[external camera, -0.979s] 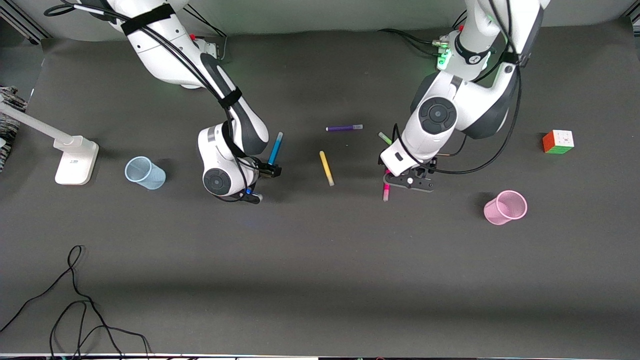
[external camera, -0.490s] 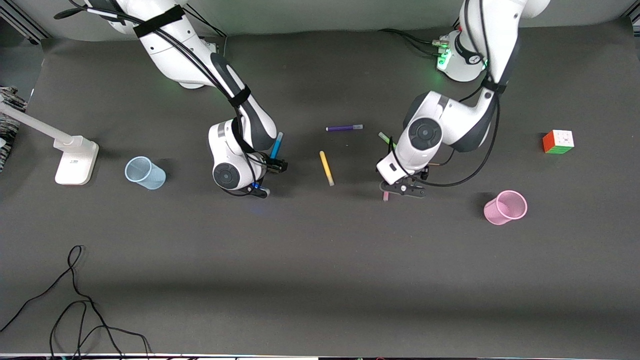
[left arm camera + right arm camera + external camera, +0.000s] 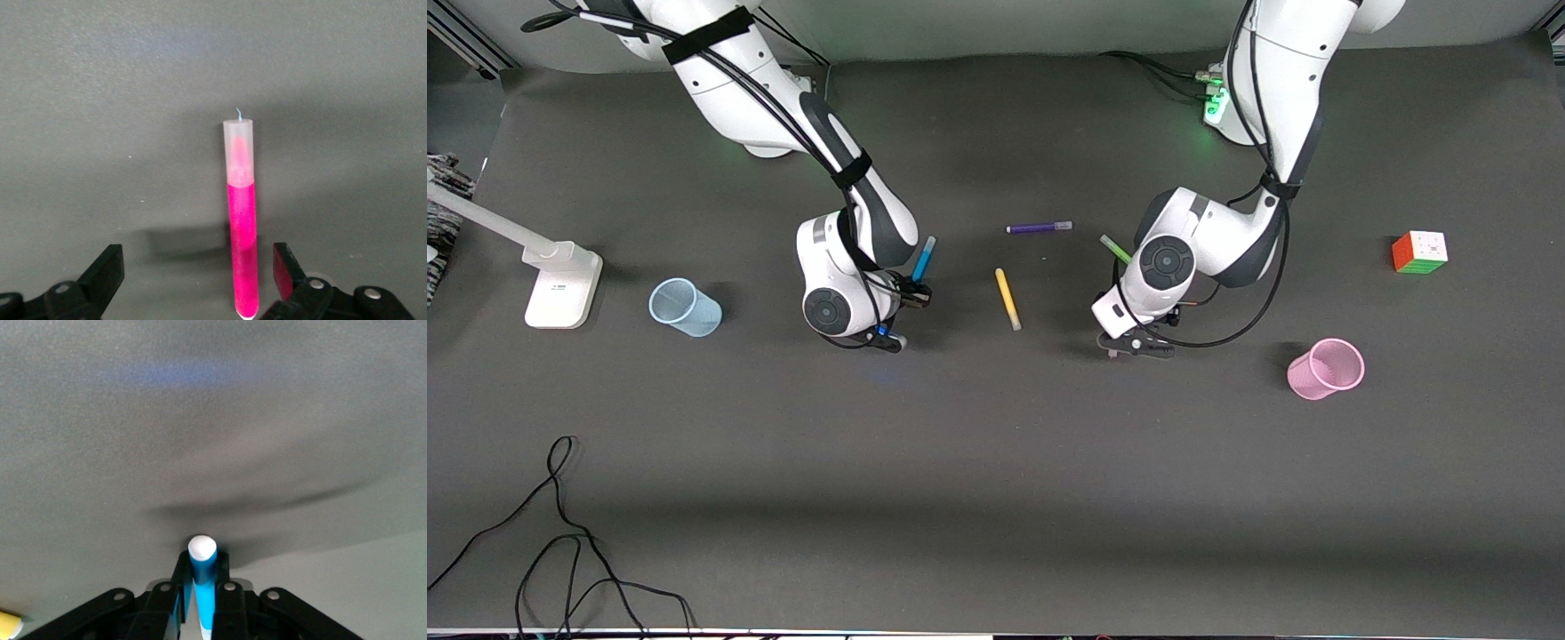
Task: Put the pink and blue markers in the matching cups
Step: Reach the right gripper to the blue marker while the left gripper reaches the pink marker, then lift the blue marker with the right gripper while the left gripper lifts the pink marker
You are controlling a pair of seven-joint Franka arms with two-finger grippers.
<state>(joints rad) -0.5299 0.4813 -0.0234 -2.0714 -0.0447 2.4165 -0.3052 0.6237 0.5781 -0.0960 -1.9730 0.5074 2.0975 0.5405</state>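
Note:
I need to grab the pink marker by its solid pink end with my left gripper next, so the marker's clear tip stays free to go into the pink cup.
My right gripper (image 3: 911, 294) is shut on the blue marker (image 3: 923, 260) near its lower end, and the marker tilts up from the mat. In the right wrist view the marker (image 3: 203, 590) sits pinched between the fingers of the gripper (image 3: 202, 572), white tip outward. My left gripper (image 3: 1131, 346) is low over the pink marker, which it hides in the front view. In the left wrist view the pink marker (image 3: 241, 233) lies on the mat between the open fingers of the gripper (image 3: 197, 273), close to one finger. The pale blue cup (image 3: 685, 307) and the pale pink cup (image 3: 1325, 368) stand upright.
A yellow marker (image 3: 1007, 299), a purple marker (image 3: 1039, 228) and a green marker (image 3: 1113, 248) lie between the arms. A colour cube (image 3: 1419, 252) sits farther from the front camera than the pink cup. A white lamp base (image 3: 560, 284) stands beside the blue cup. A black cable (image 3: 560, 524) lies near the front edge.
My left gripper has come down over the pink marker, covering it in the front view. My right arm has shifted slightly and the blue marker stands steeper.

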